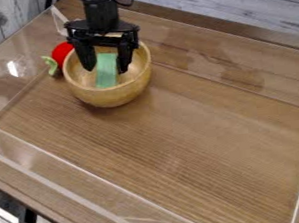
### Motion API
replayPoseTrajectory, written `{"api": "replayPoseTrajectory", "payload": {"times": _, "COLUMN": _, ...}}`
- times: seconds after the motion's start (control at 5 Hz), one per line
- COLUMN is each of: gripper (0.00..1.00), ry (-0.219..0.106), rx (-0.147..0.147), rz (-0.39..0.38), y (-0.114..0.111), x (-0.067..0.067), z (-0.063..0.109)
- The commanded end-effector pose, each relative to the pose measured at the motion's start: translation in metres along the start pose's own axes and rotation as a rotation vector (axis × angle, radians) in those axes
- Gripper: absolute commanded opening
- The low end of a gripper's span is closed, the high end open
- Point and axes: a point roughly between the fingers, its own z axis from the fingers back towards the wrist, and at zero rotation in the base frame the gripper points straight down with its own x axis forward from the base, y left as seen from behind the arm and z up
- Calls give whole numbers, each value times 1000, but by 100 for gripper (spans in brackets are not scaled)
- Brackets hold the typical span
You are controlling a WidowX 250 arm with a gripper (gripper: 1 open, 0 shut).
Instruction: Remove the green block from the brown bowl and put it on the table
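The robot's gripper will next take the green block out of the brown bowl (114, 88), so it will grab the block by its upper end (105, 61).
The brown bowl (114, 88) sits at the back left of the table (183, 140). Inside it lies the green block (106, 74), a flat light green bar leaning along the bowl's inside. My gripper (108, 58) hangs straight down over the bowl, open, its two black fingers spread to either side of the block's upper end and reaching down into the bowl. The block's top end is partly hidden behind the fingers. I cannot tell whether the fingers touch the block.
A small red round object (60, 55) with a green bit lies just left of the bowl, close to the left finger. Clear plastic walls (1, 74) edge the tabletop. A white plank wall stands behind.
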Motion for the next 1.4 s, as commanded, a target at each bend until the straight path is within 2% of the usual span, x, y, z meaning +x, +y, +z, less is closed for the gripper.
{"api": "replayPoseTrajectory", "payload": {"times": 0.0, "gripper": 100, "ry": -45, "rx": -1, "rz": 32, "y": 9, "x": 11, "z": 11}}
{"api": "replayPoseTrajectory", "payload": {"times": 0.4, "gripper": 100, "ry": -20, "rx": 4, "rz": -65, "y": 3, "x": 15, "z": 13}}
{"api": "replayPoseTrajectory", "payload": {"times": 0.8, "gripper": 100, "ry": 7, "rx": -5, "rz": 9, "y": 0, "x": 28, "z": 14}}
{"api": "replayPoseTrajectory", "payload": {"times": 1.2, "gripper": 100, "ry": 28, "rx": -31, "rz": 16, "y": 1, "x": 20, "z": -9}}
